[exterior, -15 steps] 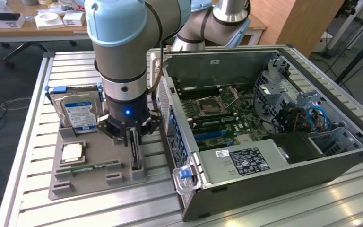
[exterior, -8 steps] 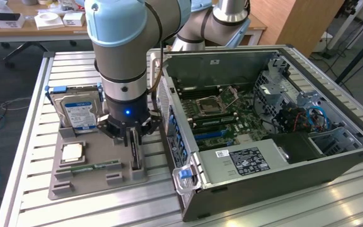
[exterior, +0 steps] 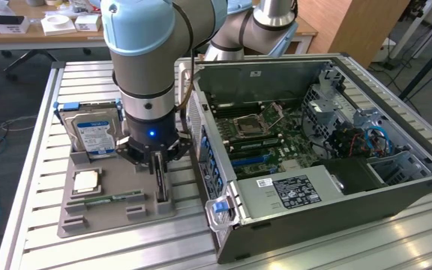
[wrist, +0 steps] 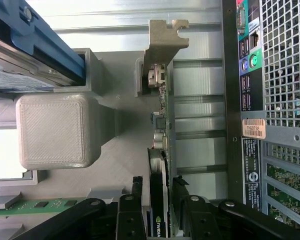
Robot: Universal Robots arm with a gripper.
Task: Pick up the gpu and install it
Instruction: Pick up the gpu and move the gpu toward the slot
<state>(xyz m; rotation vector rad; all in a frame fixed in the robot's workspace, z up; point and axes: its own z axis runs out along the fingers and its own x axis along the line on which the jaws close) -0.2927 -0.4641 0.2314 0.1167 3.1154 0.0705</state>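
Next, my gripper picks up the GPU [wrist: 161, 125] across its flat black shroud [wrist: 158, 200], since small parts jut out from the board near the bracket.
The gpu [exterior: 161, 183] is a thin dark card standing on its edge in a slot at the right side of the grey holder tray [exterior: 103, 219]. In the wrist view the gpu [wrist: 161, 125] runs away from the camera, with its metal end bracket [wrist: 164, 40] at the far end. My gripper [exterior: 160, 163] hangs straight down over the card. Its black fingers [wrist: 132, 210] straddle the card's near end, one on each side, with a narrow gap showing. The gripper [wrist: 157, 195] is open around the card.
The open computer case [exterior: 396, 191] lies just beyond the tray at the exterior view's right, motherboard [exterior: 265, 135] exposed. On the tray stand a silver hard drive [exterior: 92, 132], a square chip [exterior: 86, 180] and a green memory stick [exterior: 115, 198]. The case's rear ports [wrist: 250, 60] sit close to the card.
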